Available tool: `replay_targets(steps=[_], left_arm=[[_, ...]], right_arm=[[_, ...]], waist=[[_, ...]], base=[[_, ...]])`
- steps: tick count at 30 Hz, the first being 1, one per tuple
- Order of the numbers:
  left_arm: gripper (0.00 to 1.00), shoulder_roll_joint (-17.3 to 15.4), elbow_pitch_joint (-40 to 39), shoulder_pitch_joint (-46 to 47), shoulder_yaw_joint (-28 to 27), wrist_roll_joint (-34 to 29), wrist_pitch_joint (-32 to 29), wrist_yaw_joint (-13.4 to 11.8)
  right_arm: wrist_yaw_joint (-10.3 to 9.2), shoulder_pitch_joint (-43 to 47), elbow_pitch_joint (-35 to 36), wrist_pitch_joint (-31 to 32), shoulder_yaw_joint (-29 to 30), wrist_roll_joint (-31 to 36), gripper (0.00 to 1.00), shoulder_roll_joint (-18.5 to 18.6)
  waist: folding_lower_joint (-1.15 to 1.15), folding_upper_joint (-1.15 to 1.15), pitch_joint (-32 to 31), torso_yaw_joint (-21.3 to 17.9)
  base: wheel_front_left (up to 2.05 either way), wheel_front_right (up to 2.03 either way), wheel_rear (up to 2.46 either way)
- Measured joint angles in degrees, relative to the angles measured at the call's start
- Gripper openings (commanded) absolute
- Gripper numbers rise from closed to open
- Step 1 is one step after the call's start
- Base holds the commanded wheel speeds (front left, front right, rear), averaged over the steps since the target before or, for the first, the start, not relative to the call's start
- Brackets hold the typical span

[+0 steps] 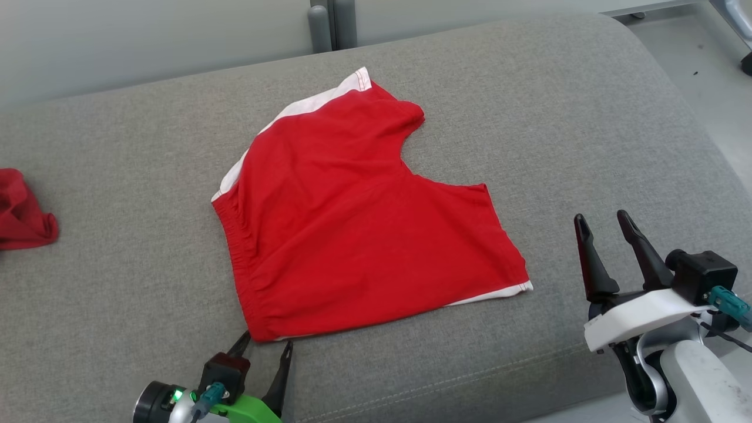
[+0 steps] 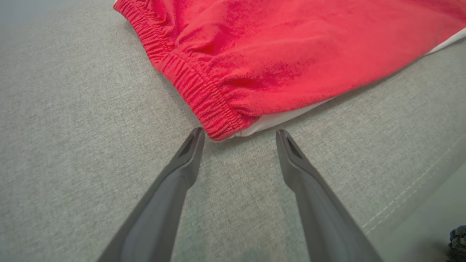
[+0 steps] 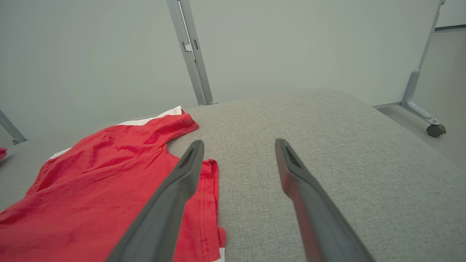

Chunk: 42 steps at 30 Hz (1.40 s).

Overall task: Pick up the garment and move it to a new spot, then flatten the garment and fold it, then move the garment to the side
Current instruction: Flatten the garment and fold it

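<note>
Next, my left gripper pinches the elastic waistband corner (image 1: 261, 331), where the gathered cloth bunches up, since the rest of the shorts (image 1: 380, 239) lies spread flat.
The garment (image 1: 358, 217) is a pair of red shorts with white side stripes, lying spread flat in the middle of a grey cushioned surface (image 1: 529, 106). My left gripper (image 1: 267, 341) stands open at the near corner of the elastic waistband (image 2: 204, 98), its fingertips on either side of the cloth, which pokes just between them. My right gripper (image 1: 605, 220) is open, raised above the surface to the right of the leg hem (image 3: 209, 203), apart from the fabric (image 3: 91, 196).
A second crumpled red cloth (image 1: 23, 211) lies at the far left edge of the surface. The near seam of the cushion (image 1: 470, 376) runs between the grippers. A wheeled frame leg (image 3: 422, 109) stands on the floor at the right.
</note>
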State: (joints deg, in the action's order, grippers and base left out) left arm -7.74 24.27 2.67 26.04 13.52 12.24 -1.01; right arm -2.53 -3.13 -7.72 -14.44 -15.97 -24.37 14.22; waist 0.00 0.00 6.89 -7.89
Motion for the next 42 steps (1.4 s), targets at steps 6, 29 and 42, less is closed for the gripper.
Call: replay_targets(steps=[6,29,42], left_arm=[[1.00,-0.01,2.63,2.51,1.02,-2.25,0.99,0.01],[0.00,-0.20,5.57,5.69,5.54,-9.31,2.01,-0.11],[0.00,0.15,-0.98,8.18,2.92,-9.11,2.08,-1.02]], right_arm=[[0.00,-0.01,-0.02,0.00,0.13,0.00,1.00,0.07],[2.04,0.03,-5.46,0.75,-1.09,-0.88,1.00,-0.14],[6.32,-1.16,-15.71,5.89,-9.18,5.17,1.00,4.31]], waist=[[0.00,0.00,0.46,-0.28],[0.00,0.00,-0.61,1.59],[0.00,0.00,0.28,3.19]], base=[[0.00,0.00,0.00],[0.00,0.00,0.00],[0.00,0.00,0.00]])
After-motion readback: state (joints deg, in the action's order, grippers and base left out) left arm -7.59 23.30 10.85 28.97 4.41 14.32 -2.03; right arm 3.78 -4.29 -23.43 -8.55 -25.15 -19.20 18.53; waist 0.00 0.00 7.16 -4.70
